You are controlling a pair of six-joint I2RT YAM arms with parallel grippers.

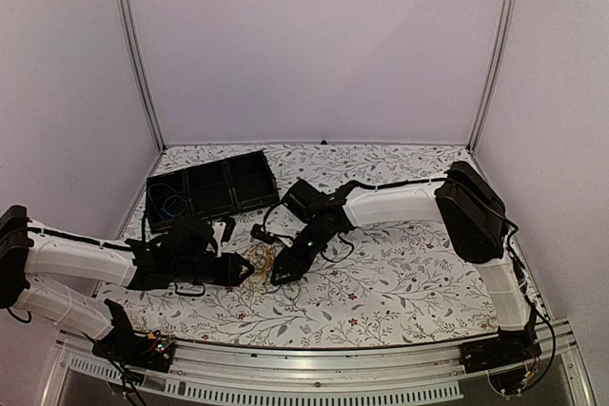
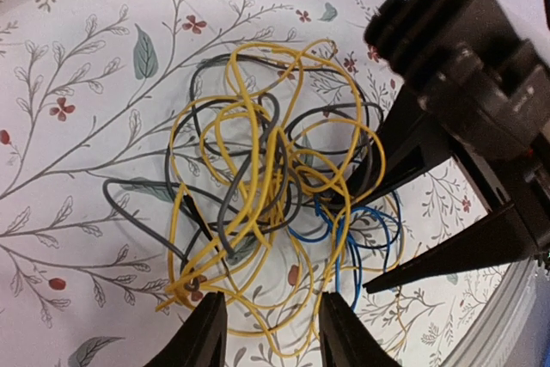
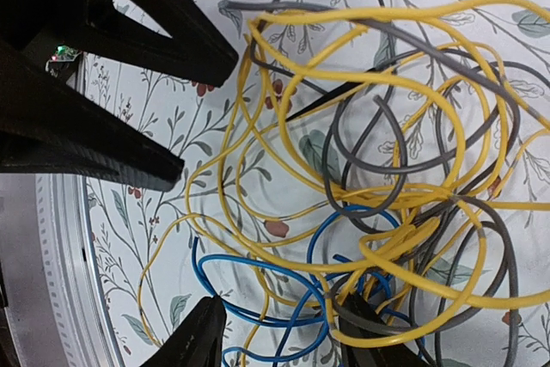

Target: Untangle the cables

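My right gripper should close, which would catch the loop of blue cable: the loop's parts cross between the gripper's open fingers.
The cables lie in one tangle on the floral table between my two grippers (image 1: 262,259). In the left wrist view, yellow loops (image 2: 249,152) wind through grey wire (image 2: 225,217), with blue wire (image 2: 354,242) at the right. My left gripper (image 2: 271,328) is open, its jaws on either side of the tangle's near yellow loops, holding nothing. My right gripper (image 3: 279,324) is open over the blue loops (image 3: 258,268), with yellow (image 3: 361,83) and grey (image 3: 378,165) wire beyond. From above, the left gripper (image 1: 245,271) and the right gripper (image 1: 284,271) face each other across the tangle.
A black compartment tray (image 1: 211,187) stands at the back left, with a blue cable (image 1: 169,199) in its left compartment. The table's metal front rail (image 1: 314,368) runs close below the arms. The left gripper's dark fingers (image 3: 155,36) fill the right wrist view's upper left.
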